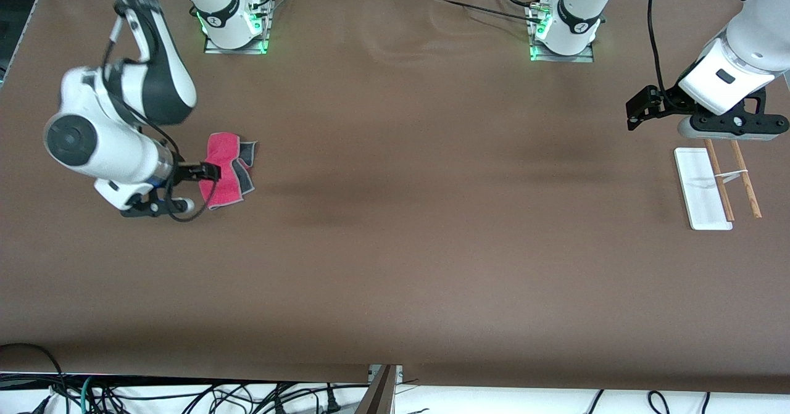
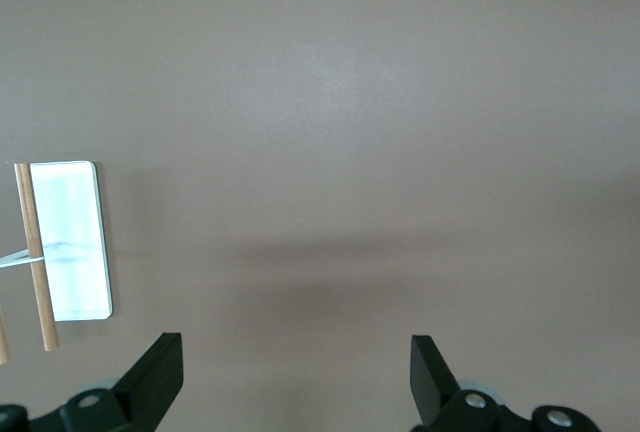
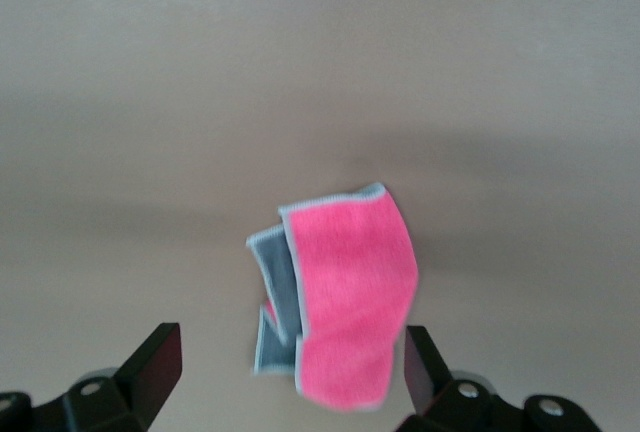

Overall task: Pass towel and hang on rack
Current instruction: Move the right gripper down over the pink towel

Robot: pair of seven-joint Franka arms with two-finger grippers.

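Note:
I should pass the pink towel along for hanging on the rack, so my right gripper should grab the towel by its hemmed edge (image 3: 340, 404) next.
The towel (image 1: 223, 167) lies crumpled on the table toward the right arm's end, pink side up with grey folds showing. My right gripper (image 1: 162, 209) is open and hovers low beside it. In the right wrist view the towel (image 3: 350, 292) reaches with one end between the open fingers of my right gripper (image 3: 290, 357). The rack (image 1: 700, 186) lies at the left arm's end: a white base with two wooden rods (image 1: 745, 179). My left gripper (image 1: 734, 131) is open and empty above the table just beside the rack. The rack (image 2: 75, 242) shows at the edge of the left wrist view, off to one side of my left gripper (image 2: 296, 382).
The brown table (image 1: 395, 216) is bare between the towel and the rack. The two arm bases (image 1: 231, 25) stand along its farthest edge. Cables hang below the table's nearest edge (image 1: 185, 395).

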